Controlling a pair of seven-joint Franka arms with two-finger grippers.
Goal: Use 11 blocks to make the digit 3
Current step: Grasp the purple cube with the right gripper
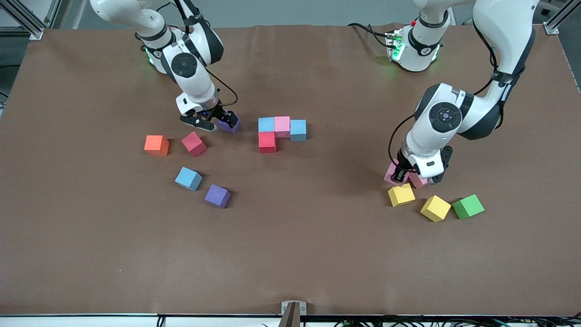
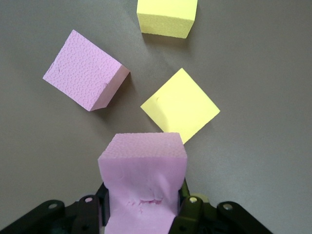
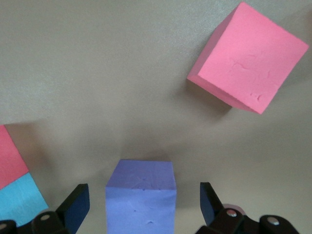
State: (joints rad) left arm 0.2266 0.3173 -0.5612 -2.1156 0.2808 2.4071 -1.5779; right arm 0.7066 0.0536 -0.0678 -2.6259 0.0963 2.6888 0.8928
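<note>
My right gripper should move about 3 cm back toward my base and lower about 2 cm before it closes on the purple block. Its fingers, on either side of the block, stop above the block's top, so closing now would miss.
Four blocks form a joined group mid-table: light blue, pink and light blue in a row, with a red block touching the first. My right gripper is open and low over a purple block. My left gripper is shut on a pink block. A second pink block lies beside it. Two yellow blocks lie nearer the front camera.
Toward the right arm's end lie an orange cube, a crimson block, a light blue block and another purple block. A green cube sits beside the yellow blocks.
</note>
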